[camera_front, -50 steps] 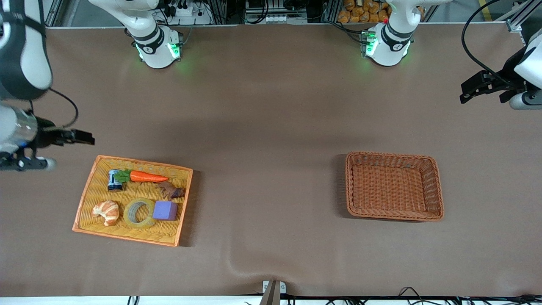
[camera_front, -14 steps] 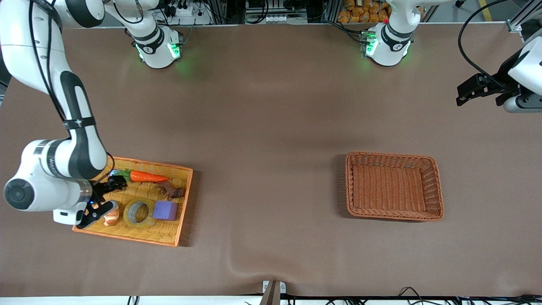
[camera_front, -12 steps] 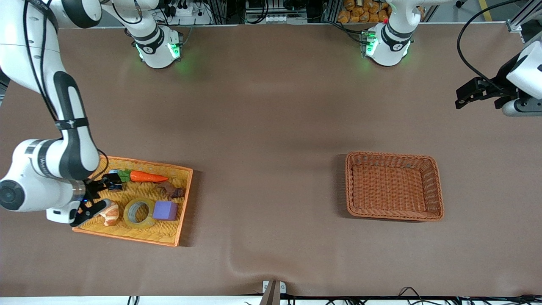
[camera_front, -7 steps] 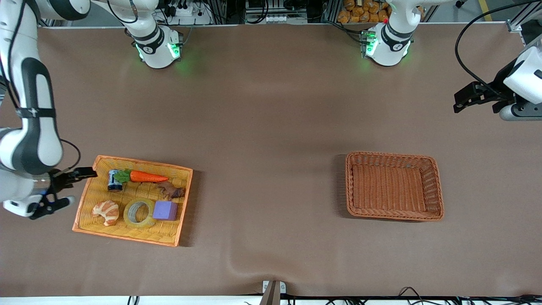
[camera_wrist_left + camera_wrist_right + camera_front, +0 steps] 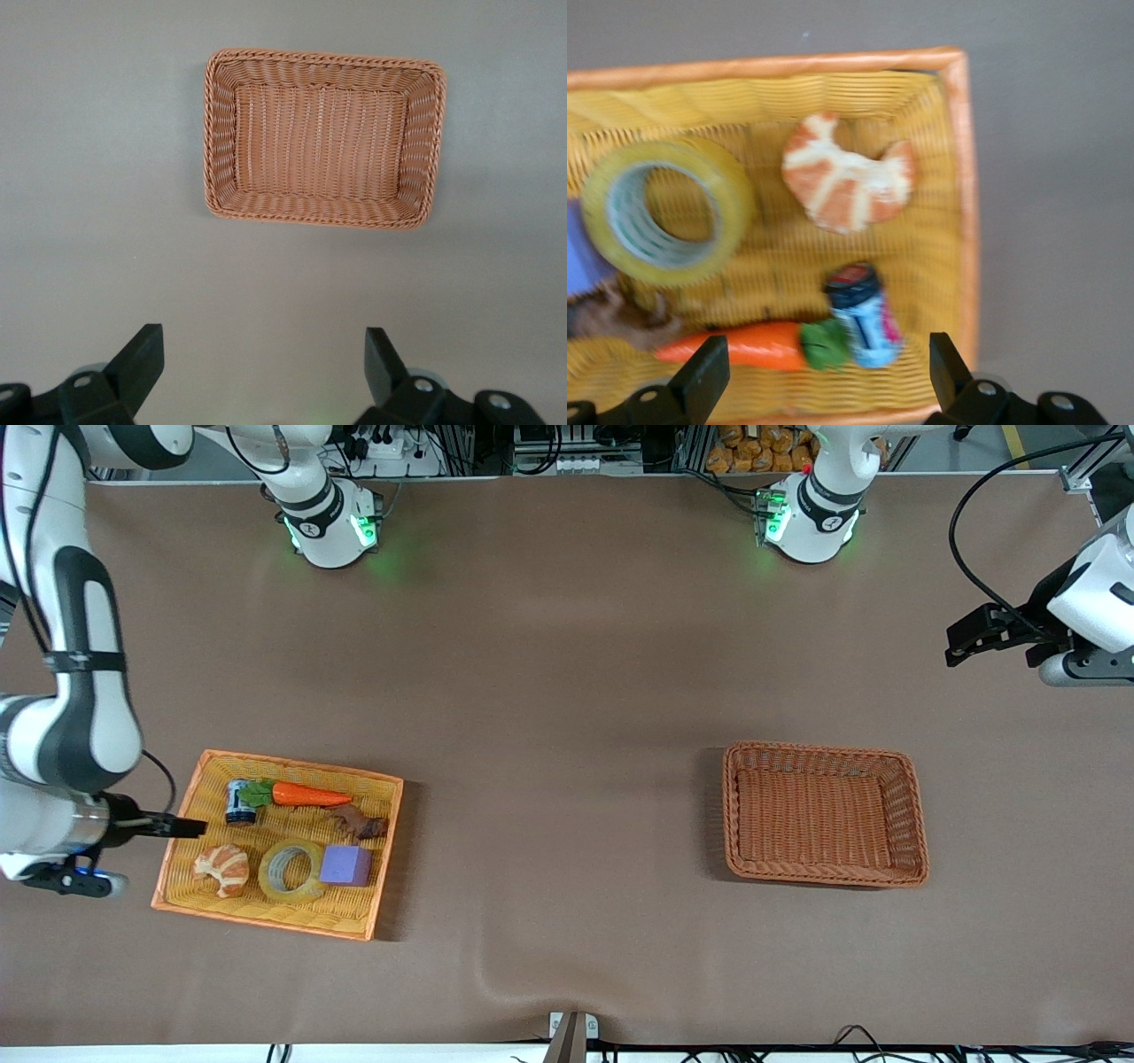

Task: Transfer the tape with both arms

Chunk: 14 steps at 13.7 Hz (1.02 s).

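Note:
The yellow tape needs to be passed between my arms, so my right gripper needs to grab the tape by its ring wall (image 5: 308, 889) (image 5: 722, 195) next.
The tape (image 5: 291, 871), a yellowish ring with a grey core, lies flat in the orange tray (image 5: 384, 868), between a croissant (image 5: 223, 866) and a purple block (image 5: 345, 864). My right gripper (image 5: 182, 828) hangs open over the tray's rim at the right arm's end, beside the can (image 5: 237, 802), with nothing between its fingers. The right wrist view shows the tape (image 5: 669, 212) clear of the right gripper (image 5: 826, 372). My left gripper (image 5: 966, 642) is open and holds nothing, over bare table at the left arm's end; the left wrist view shows the left gripper (image 5: 263, 359) with only table between its fingers.
A brown wicker basket (image 5: 824, 748) with nothing in it stands toward the left arm's end, its rim (image 5: 323, 57) in the left wrist view. The tray also holds a carrot (image 5: 306, 794) and a small brown thing (image 5: 359, 824). The arm bases stand along the table's top edge.
My right gripper was over the croissant inside the tray a second ago. It has drawn back to the tray's rim and its wrist has turned. The left gripper drifted only slightly.

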Each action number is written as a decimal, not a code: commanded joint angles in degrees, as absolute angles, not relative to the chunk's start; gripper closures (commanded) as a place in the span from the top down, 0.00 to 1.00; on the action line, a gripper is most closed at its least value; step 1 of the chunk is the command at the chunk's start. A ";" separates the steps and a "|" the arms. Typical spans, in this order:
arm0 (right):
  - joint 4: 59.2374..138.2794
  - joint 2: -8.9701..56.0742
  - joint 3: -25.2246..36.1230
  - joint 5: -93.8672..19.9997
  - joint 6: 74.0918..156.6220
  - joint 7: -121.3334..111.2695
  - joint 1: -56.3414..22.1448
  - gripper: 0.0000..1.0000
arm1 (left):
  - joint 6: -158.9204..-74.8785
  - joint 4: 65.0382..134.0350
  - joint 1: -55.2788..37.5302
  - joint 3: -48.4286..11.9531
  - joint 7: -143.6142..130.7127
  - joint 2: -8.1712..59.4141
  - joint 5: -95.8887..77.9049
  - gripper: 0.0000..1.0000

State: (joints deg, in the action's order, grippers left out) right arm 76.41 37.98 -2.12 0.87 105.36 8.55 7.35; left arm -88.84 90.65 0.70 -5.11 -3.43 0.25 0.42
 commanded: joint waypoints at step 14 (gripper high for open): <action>75.94 47.28 -1.85 1.67 118.74 31.91 1.76 1.00 | -89.73 91.06 0.62 -6.77 -2.46 -0.18 0.35 1.00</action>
